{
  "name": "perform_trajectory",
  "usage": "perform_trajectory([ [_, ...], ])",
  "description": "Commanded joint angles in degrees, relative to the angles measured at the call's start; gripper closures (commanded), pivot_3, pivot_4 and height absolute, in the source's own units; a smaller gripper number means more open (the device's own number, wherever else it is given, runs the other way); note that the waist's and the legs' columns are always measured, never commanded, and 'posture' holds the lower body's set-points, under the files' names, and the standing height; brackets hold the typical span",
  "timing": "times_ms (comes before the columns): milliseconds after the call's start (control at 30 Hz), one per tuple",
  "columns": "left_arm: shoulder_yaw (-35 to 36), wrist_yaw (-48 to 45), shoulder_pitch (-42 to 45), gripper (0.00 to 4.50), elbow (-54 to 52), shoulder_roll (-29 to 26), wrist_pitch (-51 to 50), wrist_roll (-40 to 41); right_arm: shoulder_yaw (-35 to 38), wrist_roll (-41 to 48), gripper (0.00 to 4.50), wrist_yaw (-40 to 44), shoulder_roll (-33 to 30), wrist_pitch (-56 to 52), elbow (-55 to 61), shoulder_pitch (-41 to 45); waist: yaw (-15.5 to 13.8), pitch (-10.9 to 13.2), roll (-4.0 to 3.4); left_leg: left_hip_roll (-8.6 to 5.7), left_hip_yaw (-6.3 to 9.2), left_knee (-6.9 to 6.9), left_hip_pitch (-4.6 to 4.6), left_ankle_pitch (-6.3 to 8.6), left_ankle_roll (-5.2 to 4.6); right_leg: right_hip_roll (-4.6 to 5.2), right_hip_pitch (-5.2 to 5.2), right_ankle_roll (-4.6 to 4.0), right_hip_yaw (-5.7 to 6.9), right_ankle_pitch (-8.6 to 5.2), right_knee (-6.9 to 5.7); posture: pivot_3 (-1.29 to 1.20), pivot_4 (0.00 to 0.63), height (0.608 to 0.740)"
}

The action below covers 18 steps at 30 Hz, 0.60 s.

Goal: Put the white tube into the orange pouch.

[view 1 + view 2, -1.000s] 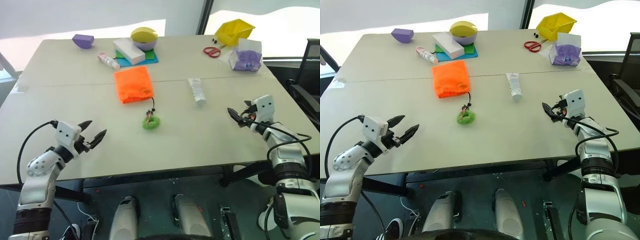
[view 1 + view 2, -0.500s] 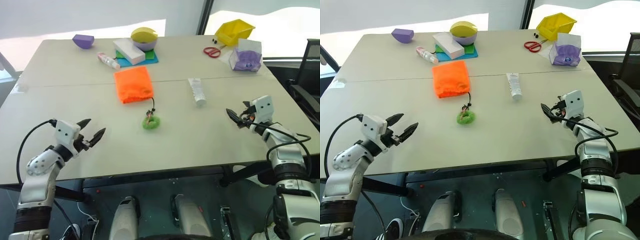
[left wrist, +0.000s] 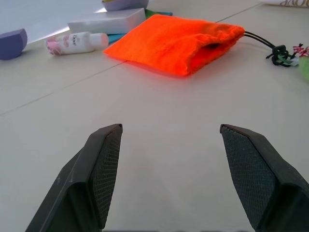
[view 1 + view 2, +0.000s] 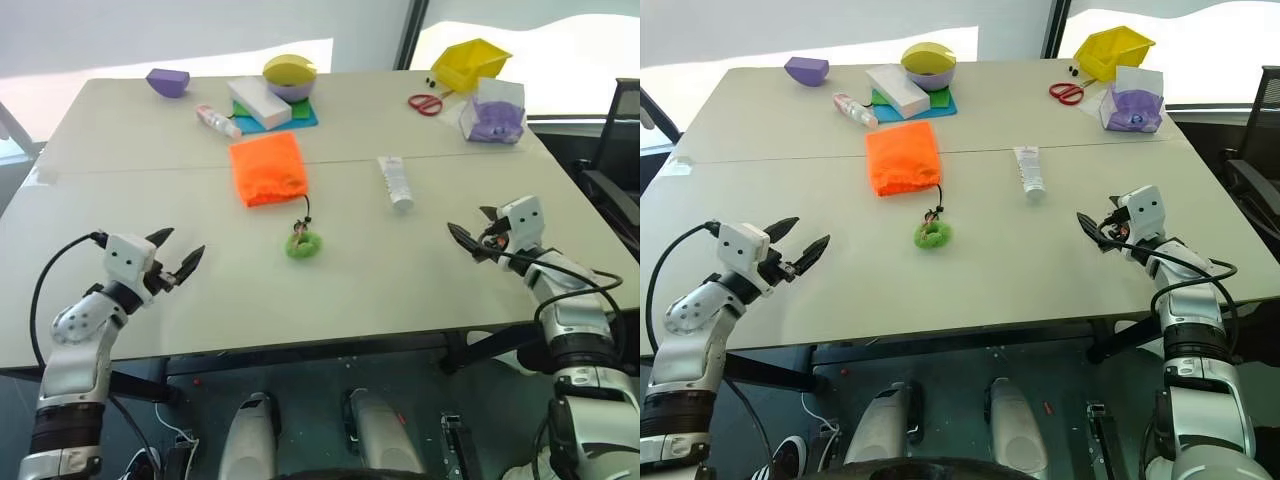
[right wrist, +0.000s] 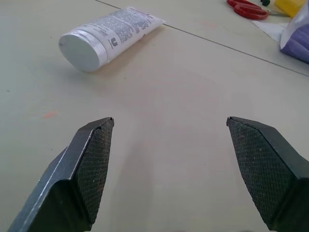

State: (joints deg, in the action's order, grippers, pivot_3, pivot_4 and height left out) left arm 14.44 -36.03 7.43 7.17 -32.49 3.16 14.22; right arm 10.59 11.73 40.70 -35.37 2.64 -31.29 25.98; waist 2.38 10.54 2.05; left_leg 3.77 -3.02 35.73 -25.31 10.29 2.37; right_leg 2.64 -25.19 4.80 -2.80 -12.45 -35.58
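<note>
My left gripper grabs the orange pouch by the upper hem of its opening (image 4: 275, 198) next, since that hem stands up while the pouch's body (image 4: 265, 164) lies flat.
The white tube (image 4: 395, 182) lies on the table right of centre, its round cap (image 5: 77, 48) turned toward my right gripper. The orange pouch (image 4: 266, 168) lies flat at the middle, its mouth (image 3: 212, 42) toward me. A dark cord runs from it to a fuzzy green ring (image 4: 302, 243). My left gripper (image 4: 180, 245) hovers open and empty over the near left of the table, pointing toward the pouch. My right gripper (image 4: 465, 228) hovers open and empty over the near right, well short of the tube. Wide gaps show between the left gripper's fingers (image 3: 104, 159) and between the right gripper's fingers (image 5: 91, 154).
Along the far side stand a small white bottle (image 4: 216, 120), a white box (image 4: 258, 102), a yellow-and-purple bowl (image 4: 288, 76) and a purple piece (image 4: 167, 82). Red scissors (image 4: 424, 103), a yellow bin (image 4: 468, 62) and a white-and-purple box (image 4: 496, 112) sit at the far right. A chair (image 4: 615, 150) stands beyond the right edge.
My left gripper has crept a little farther in over the table and slightly up. The right gripper has moved slightly left and toward me. Both stay open; tube and pouch have not moved.
</note>
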Motion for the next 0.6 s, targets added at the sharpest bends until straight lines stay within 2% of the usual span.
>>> perform_trajectory([
  [33,-1.41,3.33,4.4,1.04,1.91,0.78,2.19,-3.37,-2.64,3.57,0.59,7.92,-0.21,-0.65,11.94,-3.12,-0.21,0.0,0.0,0.0,0.0,-0.01,0.0,0.0,0.0,0.0,0.01,0.01,0.01,0.0,-0.01,0.0,0.15,0.74],
  [100,-4.12,6.53,9.17,1.04,4.69,2.0,3.2,-7.46,-5.41,5.65,0.59,9.83,1.6,-3.71,20.49,-4.59,-0.26,0.0,0.0,0.01,0.01,0.03,0.01,0.0,0.0,-0.03,0.01,0.03,0.01,0.0,-0.05,0.0,0.15,0.74],
  [200,-8.39,12.66,16.38,1.04,11.66,3.39,4.89,-15.16,-8.47,4.31,0.59,6.41,5.52,-6.24,27.1,-3.99,-0.25,0.0,0.0,0.01,0.05,0.37,0.01,0.0,0.0,-0.05,-0.01,0.08,0.01,-0.01,-0.43,0.0,0.15,0.74],
  [367,-14.1,20.07,26.44,1.04,24.29,6.47,8.72,-22.81,-14.64,1.88,0.59,3.15,10.03,-8.91,37.28,-5.96,-0.21,-0.01,0.01,0.0,0.04,0.45,0.03,0.01,0.01,-0.03,0.0,0.08,0.02,0.08,-0.5,0.0,0.15,0.74],
  [500,-15.61,23.95,32.01,1.04,32.24,7.72,9.56,-25.01,-17.49,-0.39,0.59,1.88,10.77,-9.71,39.75,-6.85,-0.43,-0.01,0.01,0.0,0.04,0.42,-0.01,0.01,0.01,-0.04,-0.05,0.13,0.02,0.05,-0.5,0.0,0.15,0.74],
  [600,-17.63,21.93,35.36,1.04,36.59,9.81,11.82,-25.08,-18.16,-0.44,0.59,0.47,12.23,-10.53,40.16,-6.29,-0.69,-0.01,0.01,-0.01,0.02,0.42,-0.08,0.0,0.01,-0.04,-0.1,0.17,0.02,0.03,-0.43,0.0,0.15,0.74],
])
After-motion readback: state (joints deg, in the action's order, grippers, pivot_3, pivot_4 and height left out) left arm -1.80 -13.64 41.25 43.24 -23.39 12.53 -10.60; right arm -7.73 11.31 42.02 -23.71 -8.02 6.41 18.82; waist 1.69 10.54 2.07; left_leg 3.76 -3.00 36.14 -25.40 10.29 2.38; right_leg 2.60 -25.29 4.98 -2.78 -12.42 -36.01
